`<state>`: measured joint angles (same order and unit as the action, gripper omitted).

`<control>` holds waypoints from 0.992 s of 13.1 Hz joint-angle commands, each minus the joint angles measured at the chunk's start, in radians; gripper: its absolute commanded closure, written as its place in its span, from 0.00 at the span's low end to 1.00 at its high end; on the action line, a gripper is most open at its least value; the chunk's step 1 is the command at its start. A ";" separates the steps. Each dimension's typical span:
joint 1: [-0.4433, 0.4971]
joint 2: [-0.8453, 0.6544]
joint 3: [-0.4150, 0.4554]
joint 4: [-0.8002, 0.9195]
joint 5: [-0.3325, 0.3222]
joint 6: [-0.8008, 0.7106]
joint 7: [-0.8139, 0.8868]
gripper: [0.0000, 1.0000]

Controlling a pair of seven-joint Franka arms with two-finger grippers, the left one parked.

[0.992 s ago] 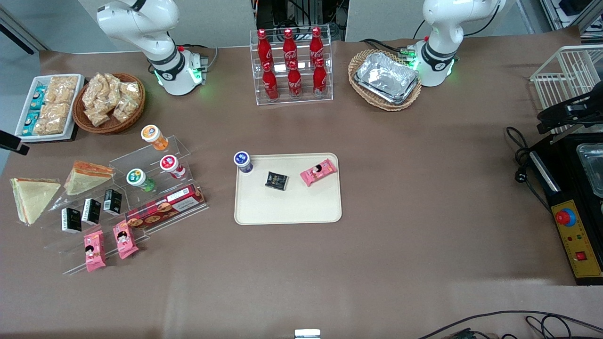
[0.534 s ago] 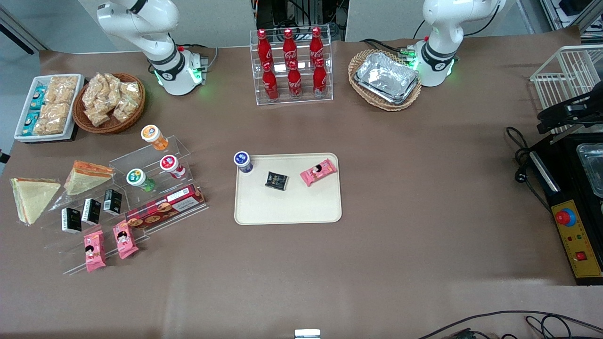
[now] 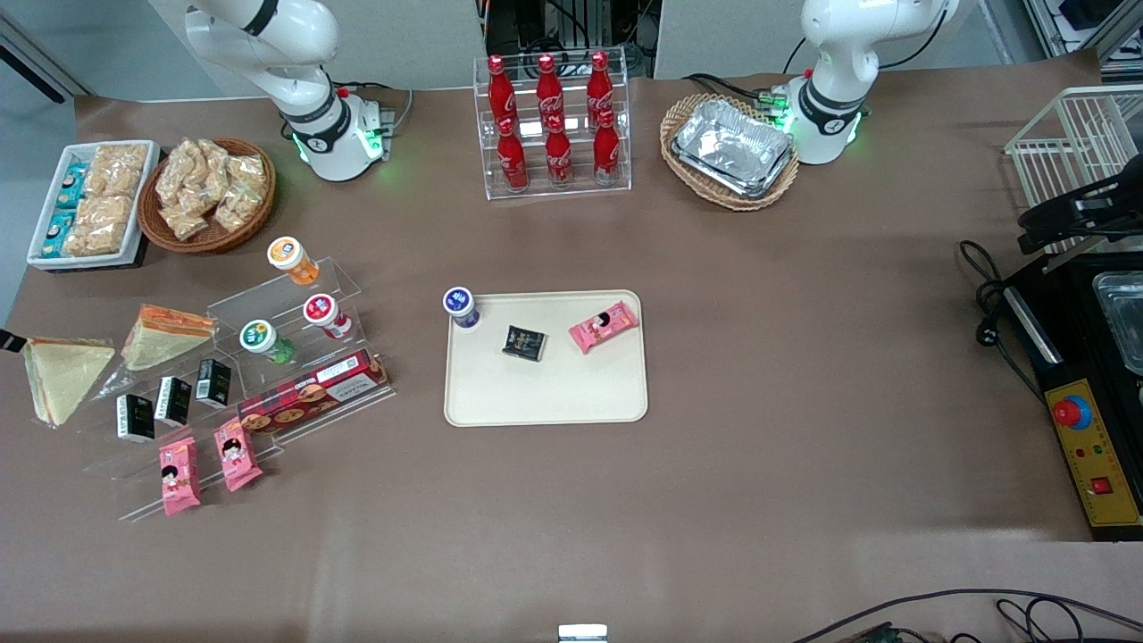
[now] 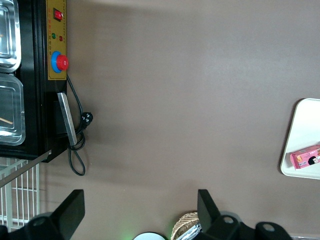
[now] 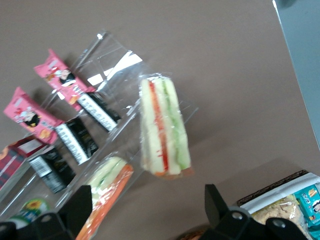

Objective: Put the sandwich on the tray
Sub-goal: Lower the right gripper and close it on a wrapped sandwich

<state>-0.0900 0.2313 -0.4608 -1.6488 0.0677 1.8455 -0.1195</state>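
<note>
I need to grab the sandwich by its wrapped wedge body [image 3: 66,377] next with my right gripper, to place the sandwich on the tray [image 3: 545,393].
The sandwich [image 3: 62,375] is a clear-wrapped pale wedge lying on the clear acrylic stand at the working arm's end. Its cut side shows red and green filling in the right wrist view [image 5: 164,132]. My right gripper [image 5: 148,202] hovers above the table just short of the sandwich, open wide and empty. In the front view only a dark tip of the gripper [image 3: 9,340] shows at the frame edge, beside the sandwich. The cream tray [image 3: 545,393] lies mid-table, and its edge shows in the left wrist view [image 4: 302,125].
A tanner wedge sandwich [image 3: 165,335] lies beside the sandwich. An acrylic stand [image 3: 295,295] holds small bottles, black boxes [image 3: 174,400] and pink packets [image 3: 179,473]. The tray carries a blue-capped bottle [image 3: 459,306], a black packet [image 3: 524,343] and a pink packet [image 3: 604,326].
The gripper has moved along the frame edge, nearer the front camera, from beside the white snack dish to beside the sandwich. Nothing else has moved.
</note>
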 commanded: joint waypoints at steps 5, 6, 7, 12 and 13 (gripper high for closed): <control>-0.045 0.091 0.004 0.001 0.032 0.112 -0.022 0.00; -0.045 0.094 0.004 0.000 0.032 0.112 -0.022 0.00; -0.045 0.097 0.004 0.001 0.032 0.113 -0.022 0.00; -0.045 0.109 0.005 0.000 0.032 0.124 -0.022 0.00; -0.045 0.109 0.005 -0.002 0.034 0.124 -0.022 0.00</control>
<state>-0.1250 0.3320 -0.4599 -1.6531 0.0763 1.9526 -0.1228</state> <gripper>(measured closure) 0.000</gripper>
